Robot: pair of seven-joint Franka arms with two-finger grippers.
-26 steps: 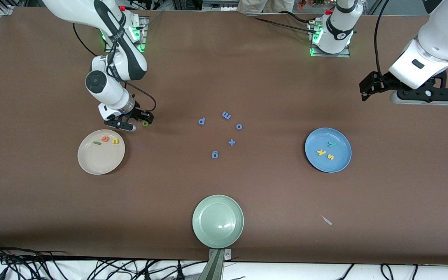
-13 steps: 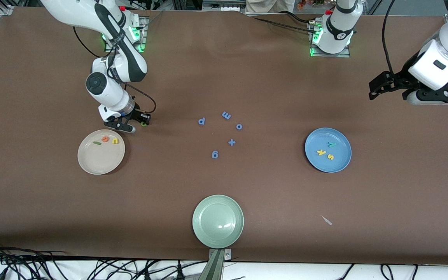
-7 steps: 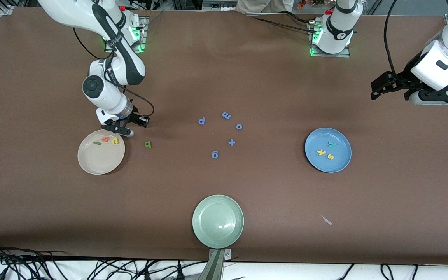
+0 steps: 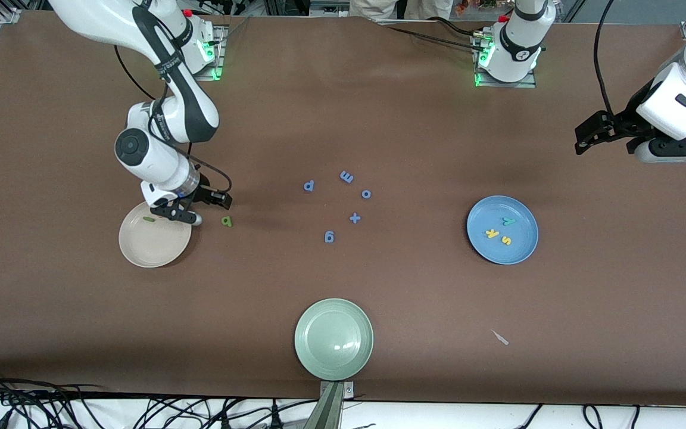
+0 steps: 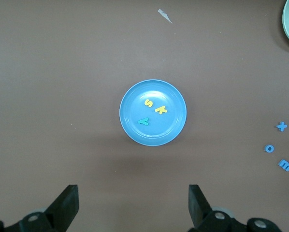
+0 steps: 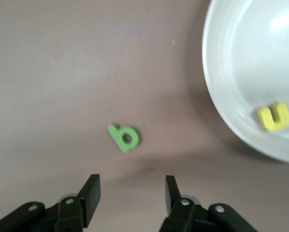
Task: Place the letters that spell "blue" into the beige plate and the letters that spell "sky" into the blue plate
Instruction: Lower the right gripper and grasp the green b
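The robot's right gripper isn't ready to close on the b yet and needs to lower about 5 cm and move about 3 cm toward the olive-green b [image 4: 227, 221] first, because empty table shows between the gripper's fingers and the b.
The olive-green b [image 4: 227, 221] [image 6: 124, 137] lies flat on the table just outside the beige plate [image 4: 152, 247] [image 6: 241, 63], toward the left arm's end. In that plate I see the thin green l [image 4: 149, 219] and the yellow u [image 6: 274, 116]. My right gripper [image 4: 177, 215] [image 6: 132, 186] hangs open and empty over the plate's rim, close to the b. The blue plate [image 4: 515, 250] [image 5: 168, 130] holds the yellow s [image 4: 505, 240] [image 5: 148, 102], yellow k [image 4: 490, 233] [image 5: 161, 109] and teal y [image 4: 508, 221] [image 5: 143, 121]. My left gripper [image 4: 670, 152] [image 5: 133, 195] waits open, high up.
Several small blue letters [image 4: 346, 177] lie scattered mid-table between the two plates. A pale green plate [image 4: 334, 338] sits near the table's front edge. A small pale scrap [image 4: 500, 338] lies nearer the camera than the blue plate.
The right gripper opened and the b it carried dropped onto the table beside the beige plate; the gripper then moved over the plate's rim. The left arm drifted slightly outward.
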